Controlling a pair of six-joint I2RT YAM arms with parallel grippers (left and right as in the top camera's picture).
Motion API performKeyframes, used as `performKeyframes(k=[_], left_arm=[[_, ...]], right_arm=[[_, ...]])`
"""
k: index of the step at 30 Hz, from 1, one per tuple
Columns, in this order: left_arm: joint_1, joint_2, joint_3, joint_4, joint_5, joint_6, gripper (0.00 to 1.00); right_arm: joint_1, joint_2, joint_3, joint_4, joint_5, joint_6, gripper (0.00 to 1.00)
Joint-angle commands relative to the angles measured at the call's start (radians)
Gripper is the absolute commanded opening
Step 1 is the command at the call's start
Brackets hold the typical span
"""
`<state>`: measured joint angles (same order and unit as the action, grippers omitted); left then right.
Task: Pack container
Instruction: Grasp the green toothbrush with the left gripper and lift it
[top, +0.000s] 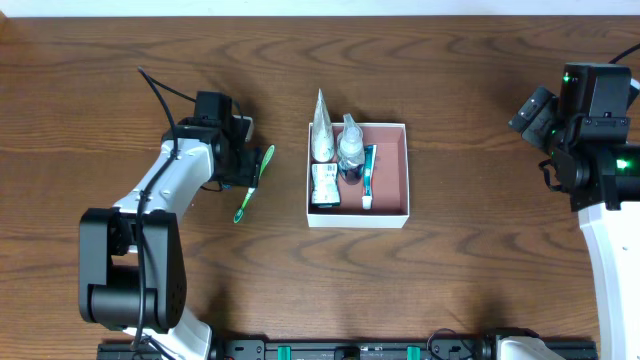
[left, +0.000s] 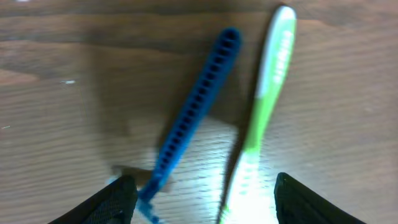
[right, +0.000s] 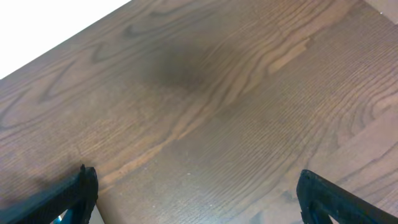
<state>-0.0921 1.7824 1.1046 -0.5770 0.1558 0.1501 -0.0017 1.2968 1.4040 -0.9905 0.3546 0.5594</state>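
Observation:
The fingers of my left gripper are above the green toothbrush, with the blue ridged stick (left: 198, 102) between them too. They would miss if they closed now, so I should lower my left gripper before closing on the toothbrush.
The container (top: 392, 166), a shallow white-walled box with a pinkish-brown floor, sits at the table's middle. It holds a white tube (top: 322, 135), a small clear bottle (top: 350, 152), a teal toothpaste tube (top: 369, 176) and a small packet (top: 323, 186). A green toothbrush (top: 249, 193) lies on the table left of it. In the left wrist view the green toothbrush (left: 268, 87) lies beside a blue ridged stick (left: 198, 102). My left gripper (left: 205, 184) is open low over both, its jaws either side of them; it also shows overhead (top: 243, 166). My right gripper (right: 196, 179) is open and empty over bare wood.
The right arm (top: 590, 120) stands at the far right, well away from the container. The left arm's base (top: 125, 270) is at the front left. The table's far edge shows at the top left of the right wrist view.

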Motion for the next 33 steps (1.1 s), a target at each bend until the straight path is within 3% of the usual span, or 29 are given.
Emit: performKeyframes(k=[1, 9, 29, 32, 33], left_arm=[[-0.027, 0.004, -0.007, -0.02, 0.065, 0.084, 0.72], [-0.084, 0.005, -0.007, -0.027, 0.051, 0.145, 0.72], [-0.089, 0.116, -0.022, -0.002, -0.034, 0.145, 0.72], [-0.089, 0.118, -0.022, -0.001, -0.034, 0.145, 0.64], [-0.089, 0.118, -0.022, -0.001, -0.037, 0.145, 0.57]], right_arm=[[-0.005, -0.001, 0.004, -0.001, 0.007, 0.012, 0.99], [-0.005, -0.001, 0.004, -0.001, 0.007, 0.012, 0.99], [-0.005, -0.001, 0.004, -0.001, 0.007, 0.012, 0.99], [-0.005, -0.001, 0.004, -0.001, 0.007, 0.012, 0.99], [-0.005, -0.001, 0.004, -0.001, 0.007, 0.012, 0.99]])
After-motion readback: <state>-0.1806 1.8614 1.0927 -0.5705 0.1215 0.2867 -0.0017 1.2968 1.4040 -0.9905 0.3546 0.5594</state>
